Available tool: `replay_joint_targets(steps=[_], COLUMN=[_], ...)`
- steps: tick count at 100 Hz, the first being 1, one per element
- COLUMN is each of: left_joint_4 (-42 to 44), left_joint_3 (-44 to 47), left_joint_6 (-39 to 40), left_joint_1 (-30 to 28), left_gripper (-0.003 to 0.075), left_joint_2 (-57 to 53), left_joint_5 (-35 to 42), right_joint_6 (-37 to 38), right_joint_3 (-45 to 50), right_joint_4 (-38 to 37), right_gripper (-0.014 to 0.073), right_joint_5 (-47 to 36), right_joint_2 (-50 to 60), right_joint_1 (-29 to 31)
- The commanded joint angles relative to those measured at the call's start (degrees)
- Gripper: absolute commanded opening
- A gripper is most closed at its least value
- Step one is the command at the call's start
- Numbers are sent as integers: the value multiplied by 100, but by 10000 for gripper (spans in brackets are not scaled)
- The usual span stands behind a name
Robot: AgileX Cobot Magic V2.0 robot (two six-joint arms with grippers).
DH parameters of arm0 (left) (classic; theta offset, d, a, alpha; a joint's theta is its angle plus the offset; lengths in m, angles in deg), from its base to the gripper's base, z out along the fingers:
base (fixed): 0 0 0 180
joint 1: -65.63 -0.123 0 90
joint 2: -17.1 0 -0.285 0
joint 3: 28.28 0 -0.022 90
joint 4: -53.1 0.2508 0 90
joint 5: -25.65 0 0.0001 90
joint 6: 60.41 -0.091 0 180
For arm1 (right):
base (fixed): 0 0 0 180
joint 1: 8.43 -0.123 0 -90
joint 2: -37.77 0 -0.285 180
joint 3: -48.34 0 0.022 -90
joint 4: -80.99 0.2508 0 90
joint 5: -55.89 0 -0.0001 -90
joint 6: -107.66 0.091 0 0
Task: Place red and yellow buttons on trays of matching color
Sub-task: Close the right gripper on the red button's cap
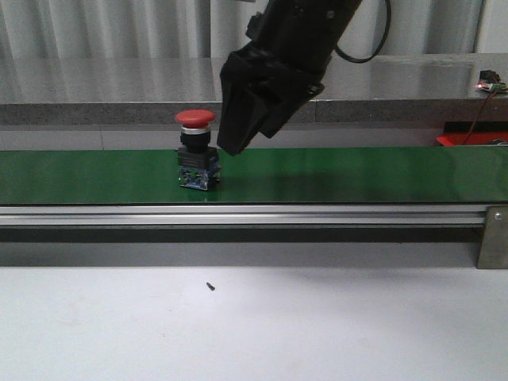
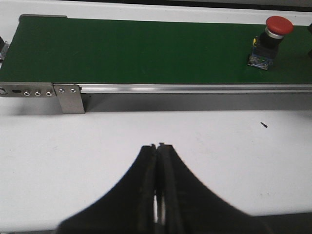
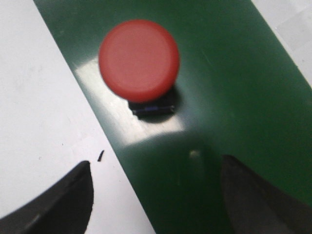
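Green belt (image 3: 161, 161) shows between fingers and cap, so it is too early to close. My right gripper should move about 4 cm across, toward the red cap (image 3: 139, 61), and about 1 cm down, then close.
A red button (image 1: 195, 119) with a mushroom cap on a black and blue base stands upright on the green belt (image 1: 357, 175). It also shows in the left wrist view (image 2: 278, 25) and the right wrist view (image 3: 139, 59). My right gripper (image 1: 232, 144) hangs open just to the right of the button at cap height, and its jaws (image 3: 156, 168) hold nothing. My left gripper (image 2: 158, 146) is shut and empty over the white table, well short of the belt. A sliver of the red tray (image 1: 460, 140) shows behind the belt at the far right. No yellow button is in view.
An aluminium rail (image 1: 238, 213) runs along the belt's front edge, with a metal bracket (image 1: 492, 236) at its right end and another (image 2: 68, 97) at its left end. A small dark speck (image 1: 210, 286) lies on the white table. A grey ledge (image 1: 95, 111) runs behind the belt.
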Motion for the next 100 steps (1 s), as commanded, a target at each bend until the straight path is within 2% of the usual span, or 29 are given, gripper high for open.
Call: replay_joint_targets(steps=[1,49,80,87,100], left_joint_4=[-63,-63,-63,-63,-63], left_joint_3=[-142,-142,-142,-142,-142], left_joint_6=[8,8,8,8,8], left_joint_1=[41,41,41,41,41], left_gripper=[-20,-20,-20,-20,-20], left_joint_2=[56,56,56,56,56], left_joint_5=[341,341,341,341,341], right_joint_6=[-104,-104,-99,-99,-99], right_joint_3=[-293,-362,-362,-362,-362], right_joint_4=[218,423,423,444,439], right_gripper=[538,518,147,113,111], right_joint_5=[-249,-1071,-1149,-1168,-1168], right_joint_2=[204,-117,-117,-95,30], right_joint_1=[-70,-116,-109,-109,-48])
